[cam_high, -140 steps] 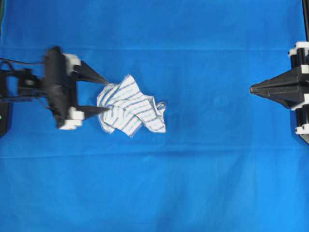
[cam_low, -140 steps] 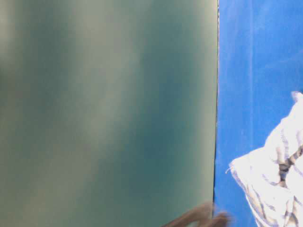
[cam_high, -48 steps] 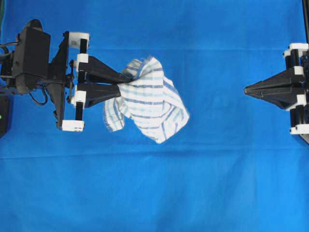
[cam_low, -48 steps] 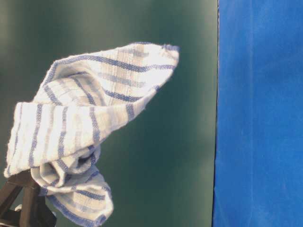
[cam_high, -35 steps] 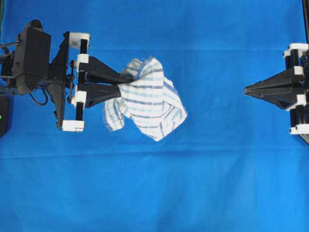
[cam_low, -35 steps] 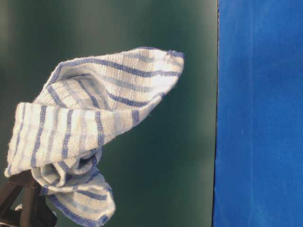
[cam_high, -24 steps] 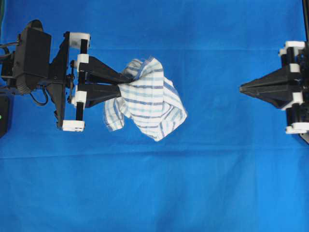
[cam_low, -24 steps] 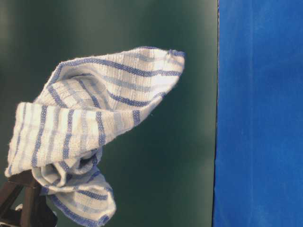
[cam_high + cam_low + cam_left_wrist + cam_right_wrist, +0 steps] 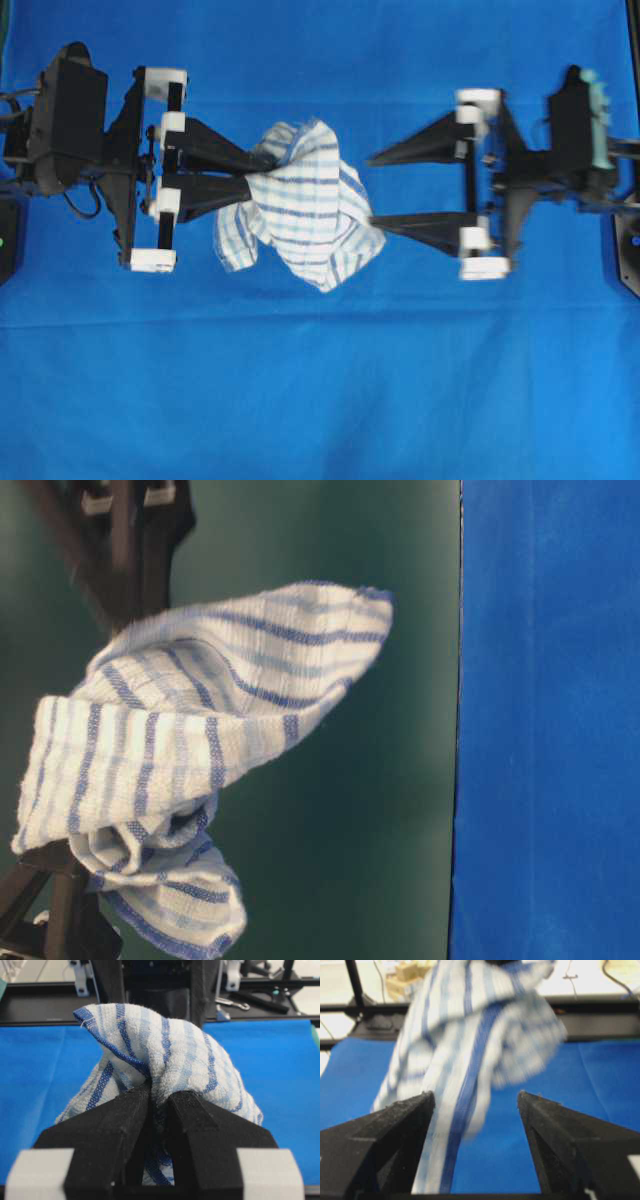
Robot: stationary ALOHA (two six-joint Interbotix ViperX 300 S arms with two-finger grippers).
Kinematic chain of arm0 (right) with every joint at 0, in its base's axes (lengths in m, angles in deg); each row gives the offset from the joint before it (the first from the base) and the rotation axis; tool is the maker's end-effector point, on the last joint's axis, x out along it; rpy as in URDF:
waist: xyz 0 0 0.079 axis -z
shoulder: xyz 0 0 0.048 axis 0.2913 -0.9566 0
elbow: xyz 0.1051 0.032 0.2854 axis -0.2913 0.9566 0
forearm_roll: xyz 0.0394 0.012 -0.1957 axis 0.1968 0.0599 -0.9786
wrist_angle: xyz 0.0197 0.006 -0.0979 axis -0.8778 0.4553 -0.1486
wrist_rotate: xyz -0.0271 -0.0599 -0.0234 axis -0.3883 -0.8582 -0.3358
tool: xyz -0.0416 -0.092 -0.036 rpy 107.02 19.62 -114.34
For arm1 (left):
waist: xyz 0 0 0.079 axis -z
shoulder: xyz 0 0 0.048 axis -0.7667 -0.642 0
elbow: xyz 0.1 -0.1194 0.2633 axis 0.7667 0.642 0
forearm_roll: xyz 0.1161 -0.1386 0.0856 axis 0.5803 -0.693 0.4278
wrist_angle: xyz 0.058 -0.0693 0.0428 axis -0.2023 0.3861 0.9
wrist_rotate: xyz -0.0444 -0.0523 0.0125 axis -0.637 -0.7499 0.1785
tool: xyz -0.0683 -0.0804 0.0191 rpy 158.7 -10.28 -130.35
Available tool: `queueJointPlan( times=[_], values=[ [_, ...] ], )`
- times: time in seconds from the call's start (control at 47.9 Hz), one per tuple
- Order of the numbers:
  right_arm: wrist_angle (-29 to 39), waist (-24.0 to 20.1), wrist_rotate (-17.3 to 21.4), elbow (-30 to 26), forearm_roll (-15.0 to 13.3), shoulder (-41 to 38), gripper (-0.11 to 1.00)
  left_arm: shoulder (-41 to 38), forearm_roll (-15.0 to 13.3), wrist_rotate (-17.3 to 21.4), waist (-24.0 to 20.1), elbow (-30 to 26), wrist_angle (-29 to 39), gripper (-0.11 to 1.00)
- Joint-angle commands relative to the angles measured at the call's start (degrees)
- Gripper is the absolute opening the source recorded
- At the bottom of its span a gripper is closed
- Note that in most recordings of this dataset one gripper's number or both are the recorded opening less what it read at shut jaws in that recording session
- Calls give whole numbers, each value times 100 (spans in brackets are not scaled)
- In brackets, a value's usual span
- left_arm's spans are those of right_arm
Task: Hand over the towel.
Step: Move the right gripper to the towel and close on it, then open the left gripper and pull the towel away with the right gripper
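The towel's bunched middle [image 9: 300,190] hangs thick and slack from my left gripper, so my right gripper should grab the towel by its loose end [image 9: 355,207] to hand it over.
The towel [image 9: 305,205], white with blue stripes, hangs bunched in the air above the blue table. My left gripper [image 9: 248,178] is shut on its left end; the left wrist view shows the cloth [image 9: 165,1055] pinched between the black jaws. My right gripper [image 9: 372,190] is open, its fingertips at the towel's right edge. In the right wrist view the towel [image 9: 470,1045] hangs in front of the spread jaws, a fold dropping beside the left finger [image 9: 395,1125]. The table-level view shows the towel [image 9: 190,740] held up, with the right arm [image 9: 125,535] behind it.
The blue cloth-covered table [image 9: 320,380] lies under both arms. A dark green backdrop [image 9: 340,810] fills the table-level view behind the towel.
My right gripper has opened and moved far left from the table's right edge up to the towel. The left gripper holds still with the towel, which it lifted off the table earlier.
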Motion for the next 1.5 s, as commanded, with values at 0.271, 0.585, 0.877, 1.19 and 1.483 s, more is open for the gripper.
queueJointPlan(
  times=[0.271,0.585,0.877,1.19,1.483],
  values=[
    [-88,-62,0,-1283,0,-1204,70,35,9,0,18,-105,-62,8],
    [-62,-62,-9,-1635,-9,-1529,70,35,9,0,18,-88,-44,8],
    [281,-53,-62,-1652,-18,-1529,25,-44,18,0,18,-141,-79,8],
    [404,-53,-70,-1635,-18,-1521,14,-202,9,26,18,-211,-70,8],
    [404,-53,-53,-1512,-18,-1362,14,0,9,-18,18,-79,-114,62]
  ],
)
